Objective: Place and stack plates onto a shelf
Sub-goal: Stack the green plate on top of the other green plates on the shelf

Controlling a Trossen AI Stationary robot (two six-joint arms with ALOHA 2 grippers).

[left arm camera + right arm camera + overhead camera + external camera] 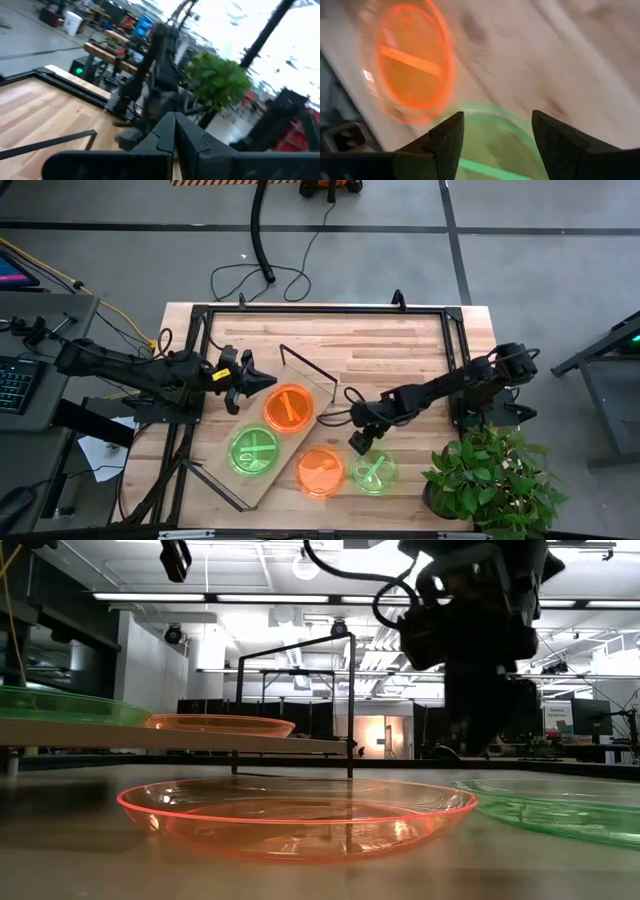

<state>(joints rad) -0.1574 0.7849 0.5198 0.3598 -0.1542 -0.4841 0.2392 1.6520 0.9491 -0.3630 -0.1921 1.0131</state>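
Observation:
My right gripper grabs the table's green plate by its rim [373, 451] [492, 108] next, to stack it onto the green plate on the shelf.
The shelf [215, 465] is a light-wood board lying slantwise on the table's left half. An orange plate [289, 408] and a green plate [253, 450] sit on it side by side. A second orange plate [321, 471] and a second green plate [373, 471] rest flat on the table, near the front edge. My right gripper [358, 445] is open and slants down just above the far rim of that green plate [490, 155], one finger on either side. My left gripper [268, 383] is shut, holds nothing, and hovers level by the shelf's far end.
A potted plant [490, 475] stands at the table's near right corner. A black metal frame [320, 308] runs along the far and side edges. The shelf's thin black wire frames [305, 370] rise at its ends. Bare wood lies at the far middle of the table.

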